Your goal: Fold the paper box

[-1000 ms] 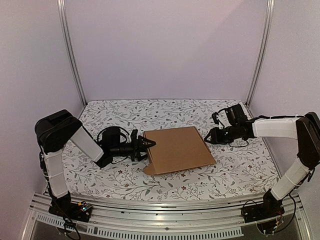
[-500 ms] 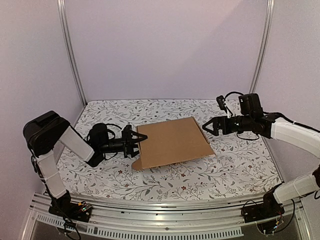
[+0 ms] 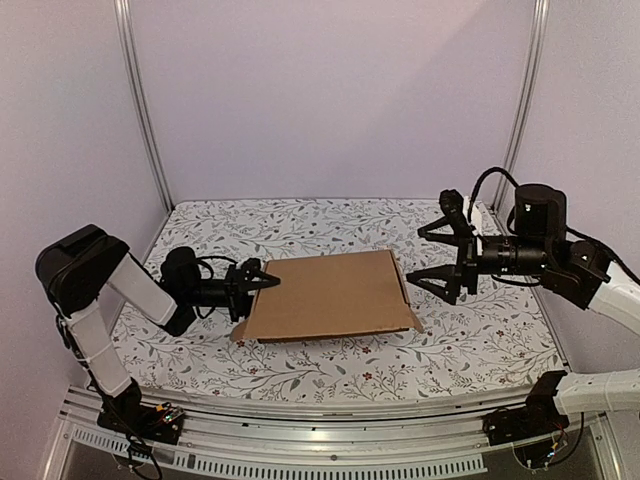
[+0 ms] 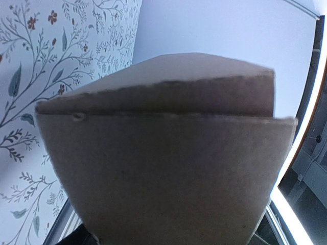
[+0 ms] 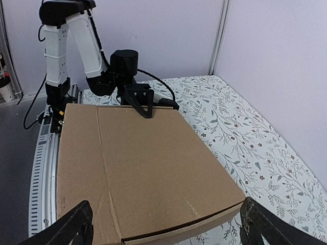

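Observation:
Next, my right gripper grips the box across the box's edge opposite my left gripper, to turn the paper box (image 3: 330, 295) upright and steady it for folding.
The paper box (image 3: 330, 295), a flat brown cardboard shape, is held up above the floral table by my left gripper. My left gripper (image 3: 258, 284) is shut on the middle of the box's left edge. In the left wrist view cardboard (image 4: 168, 168) fills the frame and hides the fingers. From the right wrist view the left gripper (image 5: 145, 104) shows clamped on the box's (image 5: 143, 168) far edge. My right gripper (image 3: 430, 258) hangs wide open just off the box's right edge, holding nothing. Its fingertips (image 5: 79, 224) frame the right edge.
A floral cloth (image 3: 480, 340) covers the table. Purple walls and aluminium posts (image 3: 140, 110) close in the back and sides. A metal rail (image 3: 320, 425) runs along the near edge. Cables trail behind the right wrist (image 3: 480, 190).
The left gripper has dragged the box leftward. The right gripper let go of the box's right edge, opened wide and lifted back to the right.

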Robot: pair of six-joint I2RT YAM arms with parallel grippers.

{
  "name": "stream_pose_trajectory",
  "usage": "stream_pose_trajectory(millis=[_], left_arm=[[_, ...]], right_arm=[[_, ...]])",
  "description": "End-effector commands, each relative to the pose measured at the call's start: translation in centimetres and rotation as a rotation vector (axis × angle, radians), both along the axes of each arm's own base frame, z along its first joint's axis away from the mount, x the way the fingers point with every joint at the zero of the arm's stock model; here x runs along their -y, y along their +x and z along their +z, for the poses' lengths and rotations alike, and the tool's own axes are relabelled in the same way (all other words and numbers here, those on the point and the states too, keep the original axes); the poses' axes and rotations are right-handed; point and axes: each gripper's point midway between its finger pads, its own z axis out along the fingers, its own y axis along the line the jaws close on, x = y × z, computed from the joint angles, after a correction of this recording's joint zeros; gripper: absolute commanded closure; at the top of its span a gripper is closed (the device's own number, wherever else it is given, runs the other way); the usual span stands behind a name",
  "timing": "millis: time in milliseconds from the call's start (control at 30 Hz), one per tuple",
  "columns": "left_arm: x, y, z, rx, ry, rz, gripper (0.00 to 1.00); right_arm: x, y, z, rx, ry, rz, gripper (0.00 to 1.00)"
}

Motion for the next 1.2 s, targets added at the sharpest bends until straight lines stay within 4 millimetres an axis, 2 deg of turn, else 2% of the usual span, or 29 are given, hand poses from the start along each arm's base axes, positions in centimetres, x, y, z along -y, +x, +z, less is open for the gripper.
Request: stream_pose_trajectory(millis=[0, 200, 367, 467, 633, 867, 1167], left_arm=[[-0.8, -2.5, 4.9, 0.197, -0.109, -0.115, 0.71], [-1.1, -4.1, 7.0, 0.251, -0.126, -0.182, 0.7], [-1.6, -5.3, 8.3, 0.293, -0.136, -0.21, 0.7], [-1.8, -5.8, 8.9, 0.318, -0.141, -0.223, 0.69], [-1.8, -6.1, 9.1, 0.321, -0.142, -0.231, 0.69], [-1.9, -6.5, 8.9, 0.312, -0.138, -0.242, 0.69], [-2.0, -6.9, 8.4, 0.307, -0.132, -0.247, 0.69]], right_arm=[[0.1, -3.2, -0.7, 0.289, -0.176, 0.11, 0.01], [0.1, -6.8, -2.0, 0.566, -0.363, 0.203, 0.01], [0.7, -7.4, -2.5, 0.721, -0.476, 0.193, 0.01], [0.0, -8.3, -2.2, 0.821, -0.506, 0.2, 0.01], [-1.1, -8.0, -3.5, 0.978, -0.648, 0.183, 0.01], [-2.7, -8.9, -3.0, 1.153, -0.655, 0.18, 0.01], [-4.0, -9.2, -3.2, 1.21, -0.657, 0.206, 0.01]])
